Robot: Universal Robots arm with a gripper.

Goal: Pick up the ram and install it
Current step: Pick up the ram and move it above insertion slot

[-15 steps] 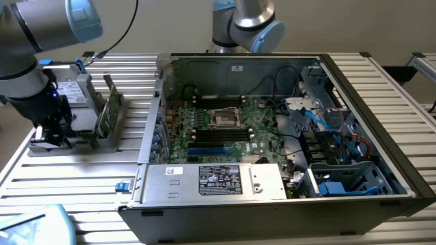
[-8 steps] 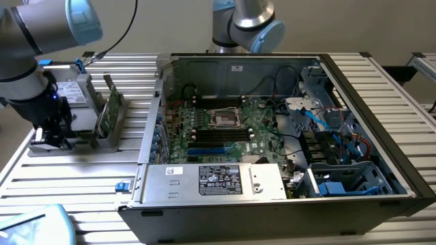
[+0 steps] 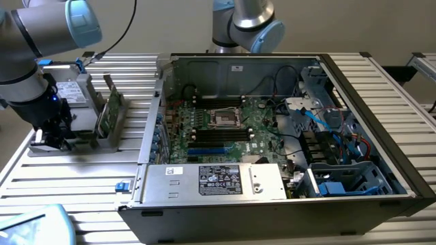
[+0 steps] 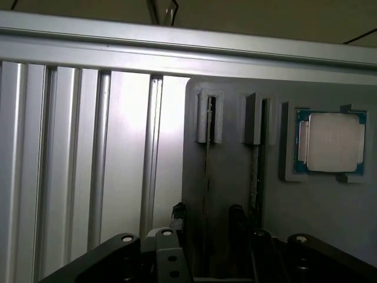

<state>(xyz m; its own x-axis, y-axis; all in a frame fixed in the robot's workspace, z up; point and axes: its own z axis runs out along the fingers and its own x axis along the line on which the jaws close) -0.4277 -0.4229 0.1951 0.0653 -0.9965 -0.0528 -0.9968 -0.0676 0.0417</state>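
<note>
My gripper grabs the ram by the middle of its bare upper edge (image 4: 206, 219) next. The holder's slot clips enclose the ends of the ram (image 4: 207, 168).
The ram (image 4: 207, 168) stands on edge in a slot of a grey holder (image 4: 230, 135), a thin green stick seen edge-on. In the exterior view the ram (image 3: 107, 113) rises from the holder (image 3: 85, 122) at the exterior view's left, beside the open computer case (image 3: 286, 204). My gripper (image 4: 206, 219) hangs just above the holder's near end, open, with one dark finger (image 4: 177, 213) on each side of the ram's edge and not touching it. In the exterior view the gripper (image 3: 49, 139) sits low at the holder's left end. The motherboard's black slots (image 3: 221, 133) lie inside the case.
A second thin board (image 4: 257, 171) stands in the neighbouring slot, and a processor chip (image 4: 330, 141) rests in a recess of the holder. The ribbed aluminium table (image 4: 76, 165) runs beside it. The base of the robot arm (image 3: 245, 25) stands behind the case. A power supply (image 3: 218, 179) fills the case's front.
</note>
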